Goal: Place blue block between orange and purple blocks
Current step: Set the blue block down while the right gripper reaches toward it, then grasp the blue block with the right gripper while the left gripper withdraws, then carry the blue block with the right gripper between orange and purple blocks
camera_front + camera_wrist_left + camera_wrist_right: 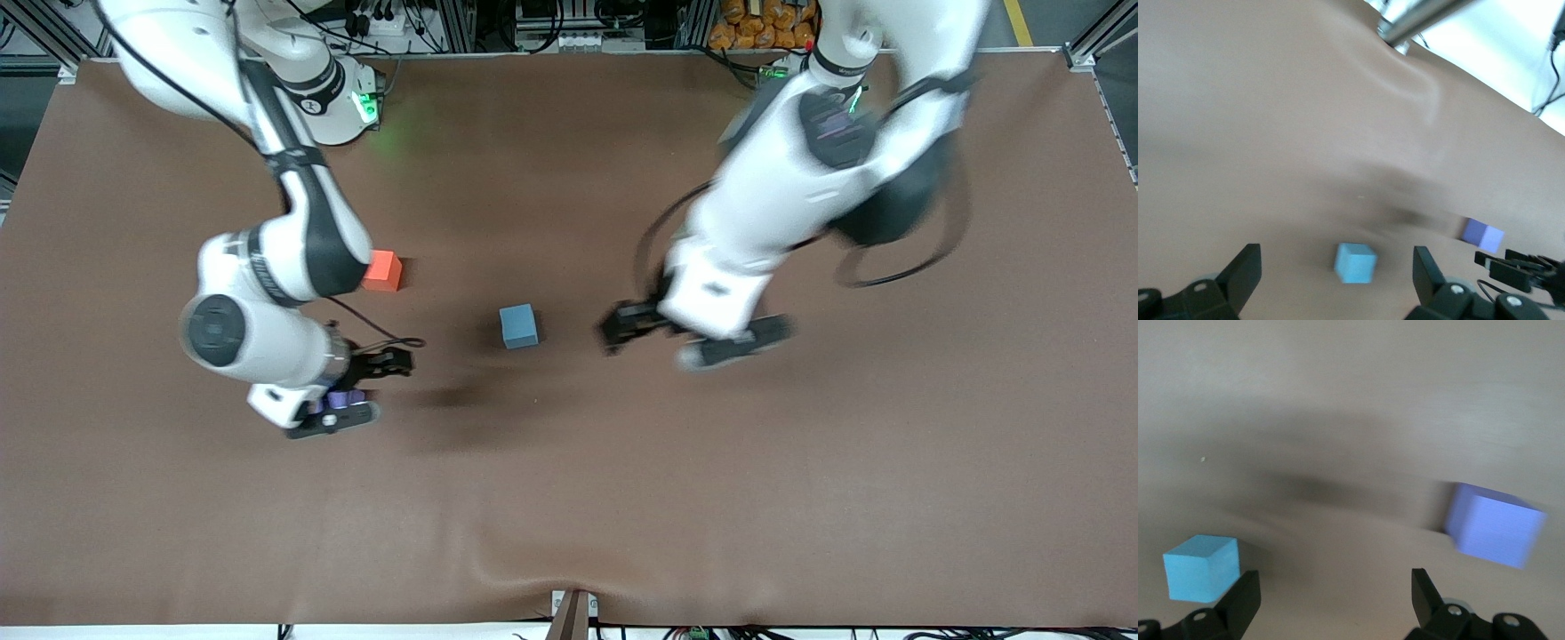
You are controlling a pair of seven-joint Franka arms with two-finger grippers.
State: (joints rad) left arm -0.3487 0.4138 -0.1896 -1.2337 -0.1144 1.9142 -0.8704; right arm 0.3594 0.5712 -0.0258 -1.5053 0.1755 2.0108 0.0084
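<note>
The blue block needs to go between the orange and purple blocks, so the robot's right gripper next needs to pick it up by its opposite sides.
The blue block sits on the brown table mat near the middle. The orange block lies toward the right arm's end, farther from the front camera, with its edge under the right arm. The purple block is mostly hidden below my right gripper. In the right wrist view that gripper is open and empty, with the purple block and blue block off to either side. My left gripper hovers beside the blue block toward the left arm's end. It is open, with the blue block ahead between its fingers and the purple block farther off.
The brown mat has a raised wrinkle at its front edge above a metal post. A black cable loops from the right wrist. The right gripper also shows in the left wrist view.
</note>
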